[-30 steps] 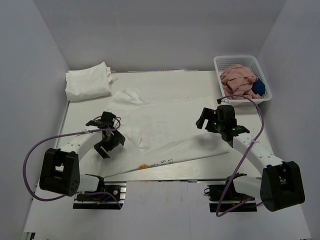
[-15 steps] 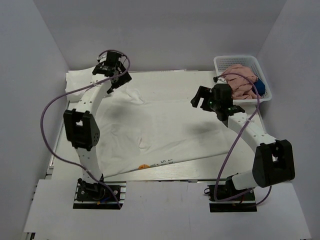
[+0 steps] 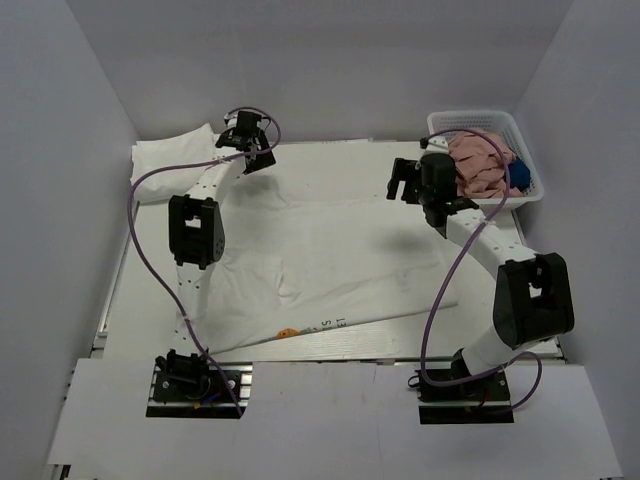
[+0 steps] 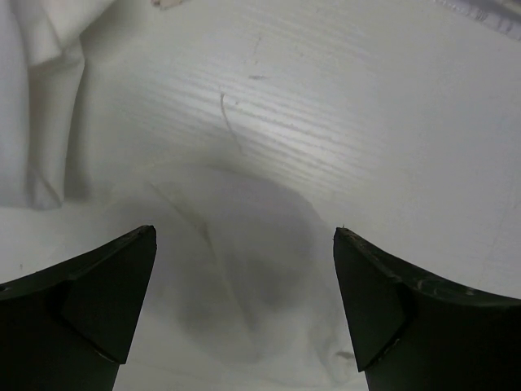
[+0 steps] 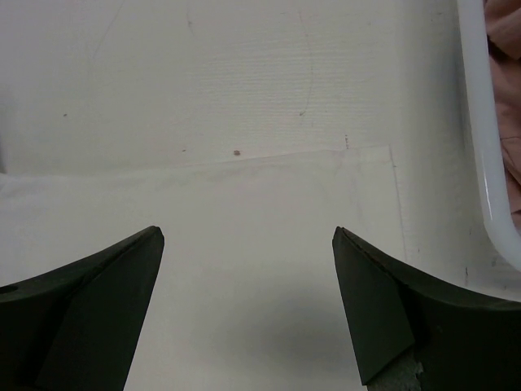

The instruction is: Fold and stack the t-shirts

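The white t-shirt needs to be folded toward its near edge, so my left gripper should next grab the t-shirt's far wrinkled part beside the bundle.
A white t-shirt (image 3: 330, 250) lies spread flat in the middle of the table, with a small orange print (image 3: 287, 332) and dark lettering at its near edge. A folded white bundle (image 3: 170, 165) sits at the far left corner. My left gripper (image 3: 250, 150) is stretched out to the shirt's far left part, next to the bundle, open and empty. In the left wrist view it (image 4: 244, 236) hangs over wrinkled cloth (image 4: 236, 285). My right gripper (image 3: 402, 180) is open and empty over the shirt's far right corner (image 5: 358, 163); the right wrist view shows it (image 5: 248, 232) above flat cloth.
A white basket (image 3: 440, 150) with pink cloth (image 3: 480, 165) and something blue stands at the back right; its rim (image 5: 480, 163) is close to the right of my right gripper. White walls enclose the table on three sides.
Both arms have reached from the near half of the table to the far end: the left to beside the folded bundle, the right to beside the basket. The shirt has not moved.
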